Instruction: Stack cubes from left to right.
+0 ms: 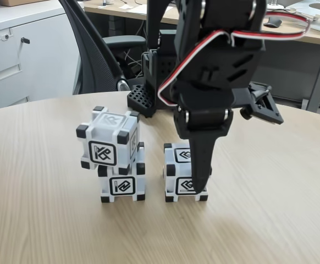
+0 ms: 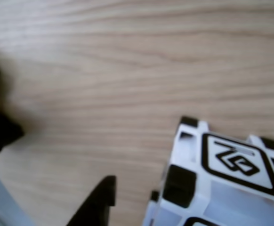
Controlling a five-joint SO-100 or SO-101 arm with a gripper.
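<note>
My gripper grabs the lone third cube by its opposite upright sides next, to top the stack (image 1: pixel 108 140).
In the fixed view two cubes stand stacked at the left: the lower cube (image 1: pixel 121 186) sits on the table, and the upper cube (image 1: pixel 108 137) rests on it, turned and shifted left. A third cube (image 1: pixel 177 165) stands alone to their right. My gripper (image 1: pixel 238 154) is open. Its long black finger (image 1: pixel 199 170) hangs down in front of this cube's near face, and the other jaw is hidden behind the cube. In the wrist view the lone cube (image 2: pixel 221 179) lies just right of the black fingertip (image 2: pixel 101 200).
The round wooden table (image 1: pixel 270 220) has free room in front and to the right. The arm's black base (image 1: pixel 149 91) stands at the far edge. An office chair (image 1: pixel 102 55), cabinets (image 1: pixel 17 55) and desks lie beyond the table.
</note>
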